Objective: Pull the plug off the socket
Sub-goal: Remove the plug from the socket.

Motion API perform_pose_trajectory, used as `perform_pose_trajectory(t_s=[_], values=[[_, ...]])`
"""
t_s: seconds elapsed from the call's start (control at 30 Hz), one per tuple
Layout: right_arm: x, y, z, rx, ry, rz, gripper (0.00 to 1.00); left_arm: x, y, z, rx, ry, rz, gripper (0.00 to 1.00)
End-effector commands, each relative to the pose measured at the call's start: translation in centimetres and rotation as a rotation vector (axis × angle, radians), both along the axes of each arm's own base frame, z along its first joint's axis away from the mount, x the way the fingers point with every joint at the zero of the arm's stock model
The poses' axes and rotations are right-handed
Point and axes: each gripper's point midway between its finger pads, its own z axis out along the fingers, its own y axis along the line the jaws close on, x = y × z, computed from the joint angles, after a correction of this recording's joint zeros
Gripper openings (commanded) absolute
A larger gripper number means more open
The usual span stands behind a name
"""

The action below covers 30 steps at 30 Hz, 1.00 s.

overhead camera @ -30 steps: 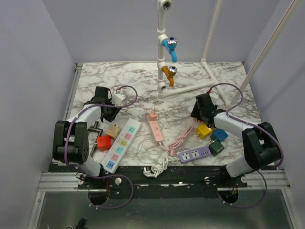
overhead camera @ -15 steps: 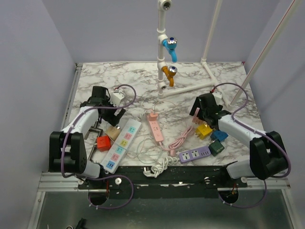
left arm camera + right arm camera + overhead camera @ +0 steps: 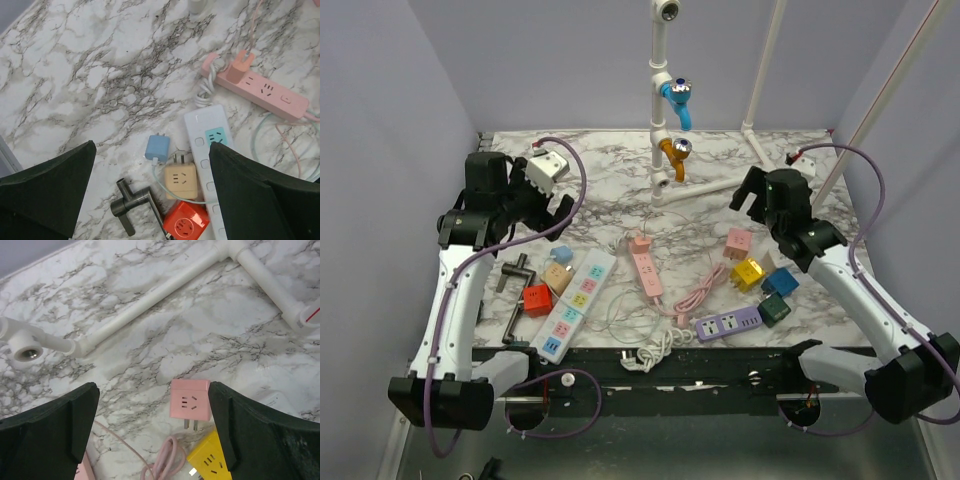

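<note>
My right gripper should grab the pink power strip (image 3: 647, 273) by its long sides at the empty sockets, so its plugged end stays free for pulling the plug.
A small blue plug (image 3: 158, 148) on a pale cable lies loose on the marble, just apart from a beige cube socket (image 3: 181, 181) and a red cube socket (image 3: 186, 225). My left gripper (image 3: 150, 160) hangs open high above them, holding nothing; in the top view the left gripper (image 3: 542, 205) is at the back left. A pink cube socket (image 3: 190, 400) lies flat beside a yellow cube socket (image 3: 212, 460), prongs bare. My right gripper (image 3: 152, 395) is open above it, empty. A pink plug (image 3: 239, 67) sits in the pink power strip (image 3: 265, 92).
A white power strip (image 3: 575, 305) and a grey metal tool (image 3: 515, 272) lie front left. A purple power strip (image 3: 728, 324), blue cube (image 3: 781, 282) and dark green cube (image 3: 773, 309) lie front right. White pipework with taps (image 3: 670, 120) stands at the back.
Both grippers opened and both arms lifted up and back from the table. The pink cube socket and the blue plug now lie free on the marble.
</note>
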Motion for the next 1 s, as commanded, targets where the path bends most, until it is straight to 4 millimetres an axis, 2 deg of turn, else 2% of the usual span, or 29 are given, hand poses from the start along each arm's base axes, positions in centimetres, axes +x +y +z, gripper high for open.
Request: perform_pose_trajectory(t_s=[0.0, 0.13, 0.23, 0.33, 0.43, 0.53, 0.6, 0.73, 0.83, 0.97], values=[[-2.0, 2.8, 2.8, -0.043, -0.029, 0.125, 1.00, -2.8, -0.6, 0.2, -0.077, 0.048, 0.008, 0.98], [-4.1, 8.3, 4.3, -0.055, -0.062, 0.278, 1.00, -3.9, -0.5, -0.4, -0.067, 0.084, 0.006, 0.99], [-5.9, 12.4, 3.8, -0.012, -0.057, 0.402, 1.00, -4.2, -0.4, -0.9, -0.071, 0.113, 0.020, 0.98], [-7.7, 15.8, 1.8, 0.006, -0.026, 0.505, 1.00, -4.5, -0.2, -1.3, -0.074, 0.105, 0.038, 0.98], [-9.3, 18.9, -1.4, 0.018, 0.021, 0.592, 1.00, -4.9, -0.4, -1.5, -0.080, 0.122, 0.036, 0.99], [-10.0, 21.6, -4.6, 0.024, 0.069, 0.663, 1.00, -4.9, 0.2, -1.8, -0.064, 0.136, 0.067, 0.99], [-9.9, 22.8, -7.0, 0.002, 0.102, 0.693, 1.00, -4.9, 0.6, -1.7, -0.054, 0.105, 0.084, 0.98], [-8.6, 23.1, -10.8, -0.097, 0.147, 0.665, 1.00, -5.6, 1.2, -1.8, -0.026, 0.068, 0.095, 0.99], [-7.6, 23.4, -12.1, -0.132, 0.136, 0.650, 1.00, -5.9, 1.6, -2.5, -0.005, 0.096, 0.108, 0.99], [-6.9, 25.2, -13.4, -0.132, 0.118, 0.698, 1.00, -5.6, 2.1, -2.7, 0.014, 0.091, 0.130, 0.99]])
